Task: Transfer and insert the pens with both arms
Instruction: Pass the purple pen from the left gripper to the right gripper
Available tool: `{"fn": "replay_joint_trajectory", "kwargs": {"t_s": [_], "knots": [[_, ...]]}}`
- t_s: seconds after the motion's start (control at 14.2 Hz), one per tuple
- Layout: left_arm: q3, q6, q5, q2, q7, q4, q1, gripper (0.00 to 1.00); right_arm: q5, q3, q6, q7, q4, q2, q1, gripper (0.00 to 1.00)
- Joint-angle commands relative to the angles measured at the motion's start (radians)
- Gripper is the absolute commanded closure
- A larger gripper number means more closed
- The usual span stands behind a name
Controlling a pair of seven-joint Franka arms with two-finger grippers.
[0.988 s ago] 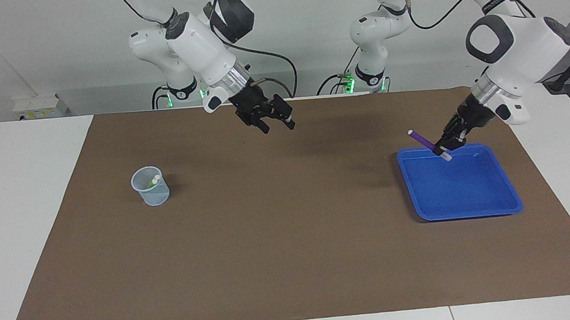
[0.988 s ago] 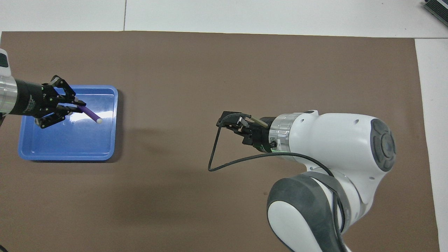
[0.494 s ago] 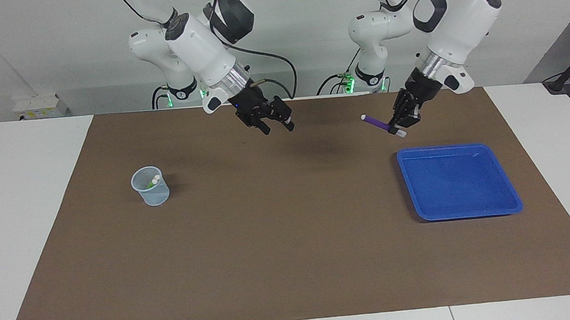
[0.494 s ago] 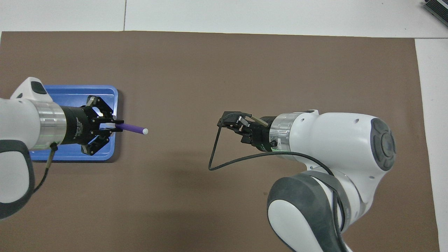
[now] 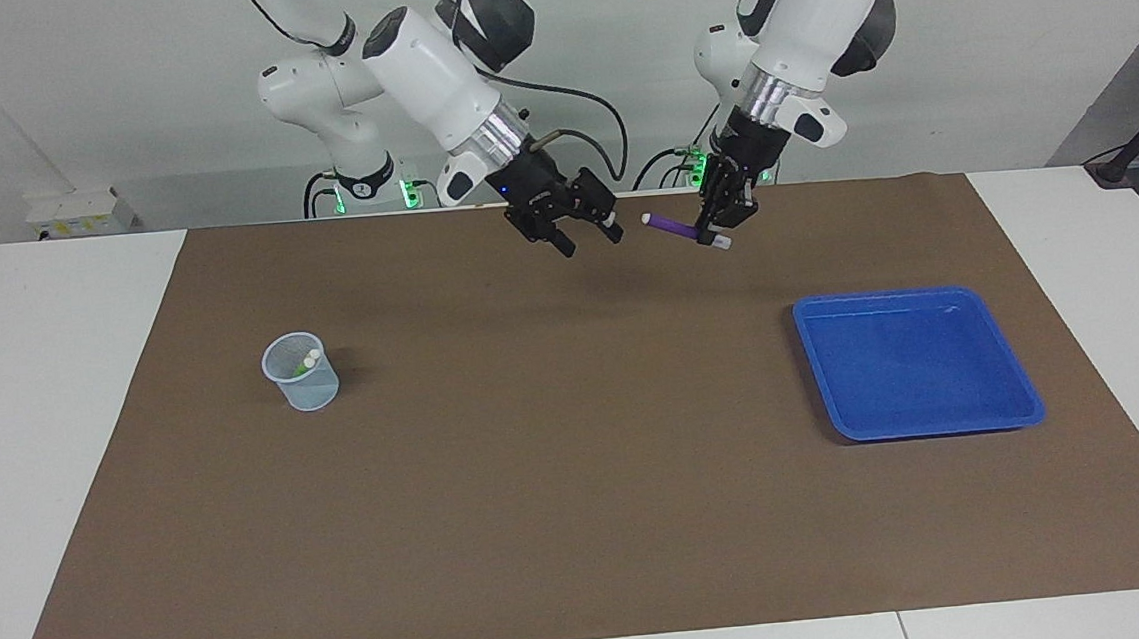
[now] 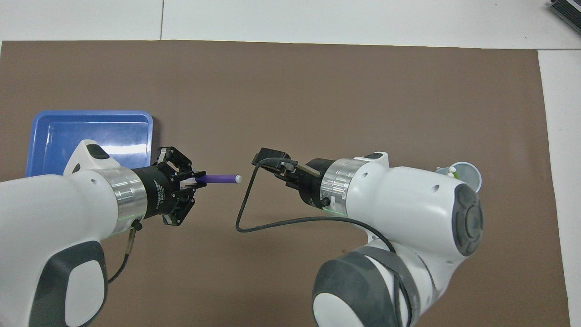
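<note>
The fingertips of my left gripper cover one end of the purple pen, so my right gripper should next grab the pen by its free pale end point(image 6: 234, 179) to transfer it.
My left gripper point(image 5: 715, 227) is shut on one end of the purple pen point(image 5: 671, 225) and holds it level in the air over the middle of the brown mat. The pen's free pale end points at my right gripper point(image 5: 589, 239), which hangs open a short gap away, not touching it. From overhead, the pen point(image 6: 220, 179) juts out of the left gripper point(image 6: 193, 180) toward the right gripper point(image 6: 272, 164). A clear mesh cup point(image 5: 300, 371) toward the right arm's end holds pens, two pale tips and some green showing.
A blue tray point(image 5: 918, 360) with nothing in it lies on the mat point(image 5: 581, 479) toward the left arm's end. In the overhead view the tray point(image 6: 91, 131) is partly covered by the left arm, and the cup point(image 6: 466, 174) by the right arm.
The left gripper has lifted the purple pen from over the tray and carried it toward the table's middle. The right gripper has shifted a little toward it and stayed open.
</note>
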Motion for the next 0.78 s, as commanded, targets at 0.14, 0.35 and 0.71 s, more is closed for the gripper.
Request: {"fn": "replay_joint_trajectory", "kwargs": {"t_s": [0.14,0.35,0.71], "knots": [[0.015,0.109,-0.099,-0.049,-0.028,-0.088,-0.050,1.00,0.020,0.003,0.035,0.053,0.009,0.002,0.022,0.00],[0.015,0.115,-0.111,-0.049,-0.030,-0.088,-0.050,1.00,0.020,0.003,0.038,0.053,0.008,0.003,0.037,0.15],[0.015,0.113,-0.111,-0.058,-0.030,-0.098,-0.052,1.00,0.020,0.003,0.041,0.057,0.009,0.000,0.051,0.25]]}}
